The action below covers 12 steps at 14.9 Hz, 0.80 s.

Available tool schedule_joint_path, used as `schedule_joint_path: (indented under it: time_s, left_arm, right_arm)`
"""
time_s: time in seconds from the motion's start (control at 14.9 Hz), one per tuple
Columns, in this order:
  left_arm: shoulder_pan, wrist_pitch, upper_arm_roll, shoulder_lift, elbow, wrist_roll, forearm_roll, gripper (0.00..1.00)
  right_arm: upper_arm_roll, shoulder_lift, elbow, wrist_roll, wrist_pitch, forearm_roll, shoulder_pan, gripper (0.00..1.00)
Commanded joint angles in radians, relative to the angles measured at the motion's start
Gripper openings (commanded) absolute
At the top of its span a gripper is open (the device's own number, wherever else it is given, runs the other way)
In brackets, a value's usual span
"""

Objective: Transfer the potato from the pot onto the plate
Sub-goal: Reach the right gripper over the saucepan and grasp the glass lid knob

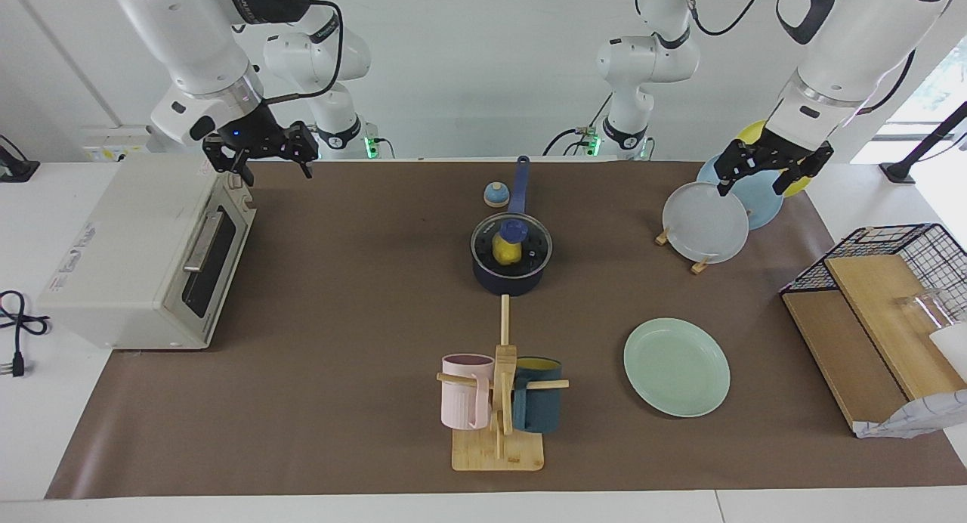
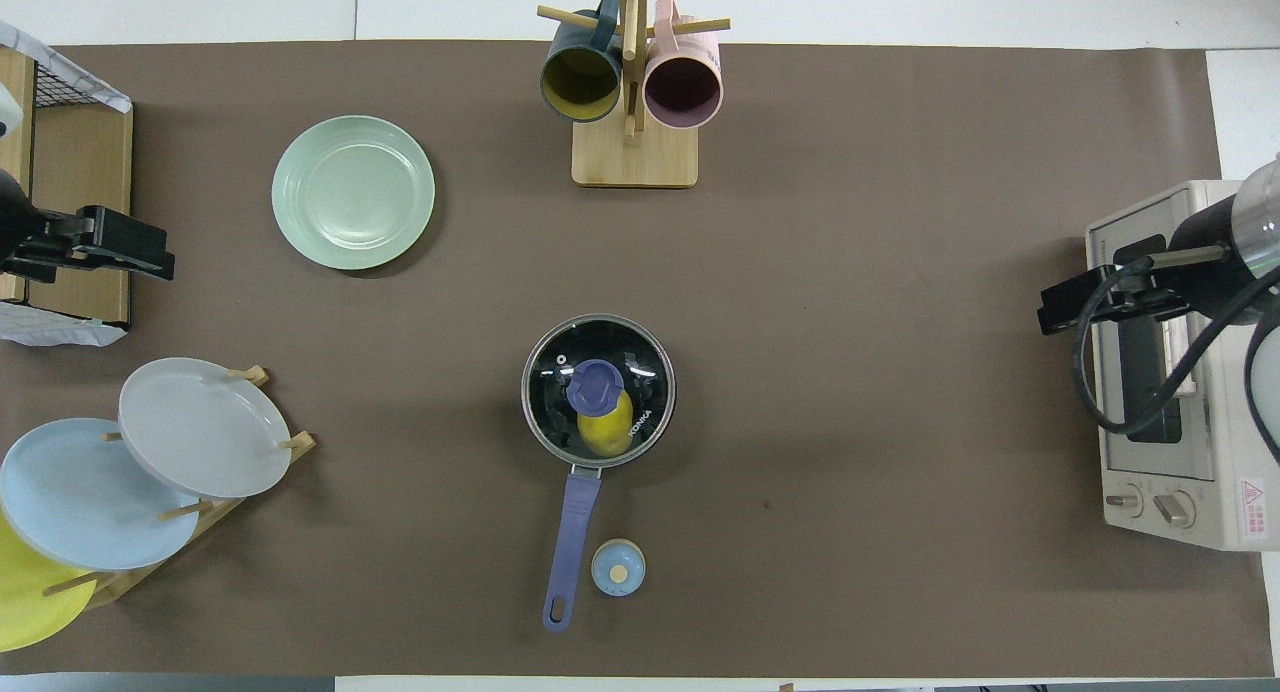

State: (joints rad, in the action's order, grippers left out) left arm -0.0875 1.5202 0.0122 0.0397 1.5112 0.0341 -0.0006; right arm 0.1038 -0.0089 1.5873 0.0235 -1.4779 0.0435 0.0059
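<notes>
I should next take hold of the lid by its narrow blue knob (image 2: 595, 387) with my right gripper, because the glass lid spreads wide across the whole pot.
The dark navy pot (image 1: 511, 277) (image 2: 598, 390) stands mid-table, its long blue handle pointing toward the robots. A glass lid with a blue knob (image 1: 513, 229) (image 2: 596, 385) covers it. The yellow potato (image 1: 506, 251) (image 2: 607, 429) lies inside and shows through the lid. The mint-green plate (image 1: 676, 366) (image 2: 353, 192) lies flat, farther from the robots than the pot and toward the left arm's end. My left gripper (image 1: 759, 183) (image 2: 140, 252) is open and empty, raised near the wooden boards. My right gripper (image 1: 276, 171) (image 2: 1060, 312) is open and empty, raised over the toaster oven.
A rack (image 1: 702, 224) holds grey, light blue and yellow plates. A mug tree (image 1: 498, 402) carries a pink and a teal mug. A toaster oven (image 1: 143, 258) sits at the right arm's end. A small blue round piece (image 1: 495, 194) lies beside the pot handle. Boards and a wire basket (image 1: 891, 311) are nearby.
</notes>
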Motion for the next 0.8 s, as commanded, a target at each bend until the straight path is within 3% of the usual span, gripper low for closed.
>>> schedule_joint_path:
  time_s: [0.0, 0.4, 0.6, 0.74]
  left_arm:
    - [0.011, 0.005, 0.005, -0.02, 0.021, -0.005, -0.015, 1.0]
    - [0.011, 0.006, 0.005, -0.02, 0.021, -0.005, -0.015, 1.0]
    - [0.011, 0.005, 0.005, -0.02, 0.021, -0.005, -0.015, 1.0]
    - [0.011, 0.005, 0.005, -0.02, 0.021, -0.005, -0.015, 1.0]
  right_arm:
    - [0.004, 0.078, -0.105, -0.048, 0.016, 0.003, 0.061, 1.0]
    - [0.004, 0.242, -0.243, -0.304, -0.025, -0.031, 0.349, 1.0]
    - [0.004, 0.312, -0.259, -0.469, -0.111, -0.031, 0.454, 1.0]
    - [0.004, 0.337, -0.236, -0.552, -0.232, -0.033, 0.52, 1.0]
